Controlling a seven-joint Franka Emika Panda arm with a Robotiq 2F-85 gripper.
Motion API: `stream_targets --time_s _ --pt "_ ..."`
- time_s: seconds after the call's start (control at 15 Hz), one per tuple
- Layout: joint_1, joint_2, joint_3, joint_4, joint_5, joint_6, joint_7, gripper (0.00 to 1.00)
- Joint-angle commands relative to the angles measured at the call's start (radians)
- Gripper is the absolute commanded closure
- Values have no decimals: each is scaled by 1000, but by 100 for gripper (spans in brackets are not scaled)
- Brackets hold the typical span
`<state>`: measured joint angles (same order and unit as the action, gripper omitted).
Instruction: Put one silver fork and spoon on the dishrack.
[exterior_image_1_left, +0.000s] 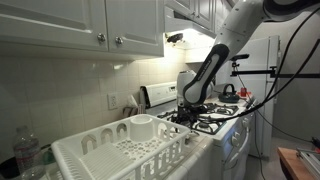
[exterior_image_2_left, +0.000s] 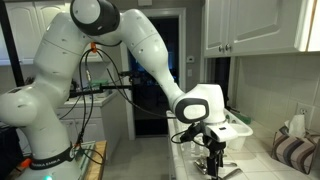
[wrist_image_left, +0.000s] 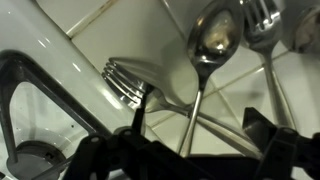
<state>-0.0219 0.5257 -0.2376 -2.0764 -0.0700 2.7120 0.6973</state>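
Note:
I will grab the silver spoon (wrist_image_left: 214, 40) across its handle, with a finger of my gripper on either side, so the spoon's bowl stays free to go into the dishrack's utensil cup.
In the wrist view a silver spoon (wrist_image_left: 214, 40) lies on the white tiled counter, its handle running down between my fingers. A silver fork (wrist_image_left: 129, 83) lies to its left and another fork (wrist_image_left: 262, 16) at the top right. My gripper (wrist_image_left: 200, 135) is open, low over the cutlery, with a finger on either side of the spoon handle and not closed on it. The white dishrack (exterior_image_1_left: 100, 155) with its round utensil cup (exterior_image_1_left: 142, 125) fills the foreground in an exterior view, with the gripper (exterior_image_1_left: 190, 108) beyond it. The gripper (exterior_image_2_left: 210, 150) and the dishrack (exterior_image_2_left: 240, 128) also show in an exterior view.
A black stove grate (wrist_image_left: 25, 95) lies just left of the cutlery. The white stove (exterior_image_1_left: 215, 120) carries a kettle (exterior_image_1_left: 228, 90). Wall cabinets (exterior_image_1_left: 80, 25) hang above. A plastic bottle (exterior_image_1_left: 28, 152) stands beside the dishrack. A striped tissue box stands on the counter.

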Motion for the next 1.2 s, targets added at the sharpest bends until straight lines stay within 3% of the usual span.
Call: stream_targets --time_s 0.0,0.73,0.8,0.87,1.13 --pt "8 38 -8 34 40 -8 -17 2" --pt "7 77 -7 96 75 -6 -17 0" --pt "7 82 -7 101 73 -8 -19 8" --pt "8 86 -8 104 73 -8 -19 27" --pt "8 98 -9 114 74 -9 -20 56"
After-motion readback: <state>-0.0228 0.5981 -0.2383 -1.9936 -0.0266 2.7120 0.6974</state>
